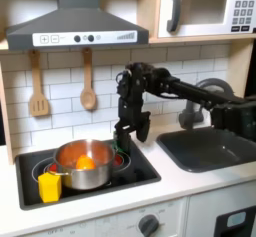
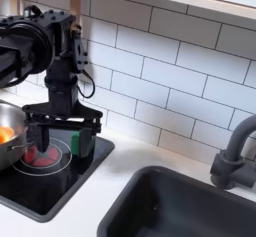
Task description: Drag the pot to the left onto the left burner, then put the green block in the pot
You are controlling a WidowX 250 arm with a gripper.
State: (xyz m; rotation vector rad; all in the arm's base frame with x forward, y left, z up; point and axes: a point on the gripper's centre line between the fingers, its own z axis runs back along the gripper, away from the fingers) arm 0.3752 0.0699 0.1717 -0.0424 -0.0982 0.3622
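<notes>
The gripper grips the green block by its body (image 1: 122,142) next, to get it into the pot.
The shiny silver pot (image 1: 82,163) sits on the black cooktop, over the left burner (image 1: 46,168) in the first exterior view, with red rings showing at its left side. An orange round piece lies inside it. In the second exterior view the pot (image 2: 7,133) is at the left edge. My gripper (image 2: 65,144) hangs low over the other red-ringed burner (image 2: 45,158), pointing down with its jaws spread wide. The green block (image 2: 86,141) is right at the fingertip on the second exterior view's right; whether it touches the finger is unclear. In the first exterior view the gripper (image 1: 122,144) is just right of the pot.
A yellow cup-like piece (image 1: 49,187) stands at the cooktop's front left corner. A dark sink (image 1: 210,149) with a faucet (image 2: 232,151) lies to the right. Wooden utensils (image 1: 88,93) hang on the tiled wall behind, under a range hood.
</notes>
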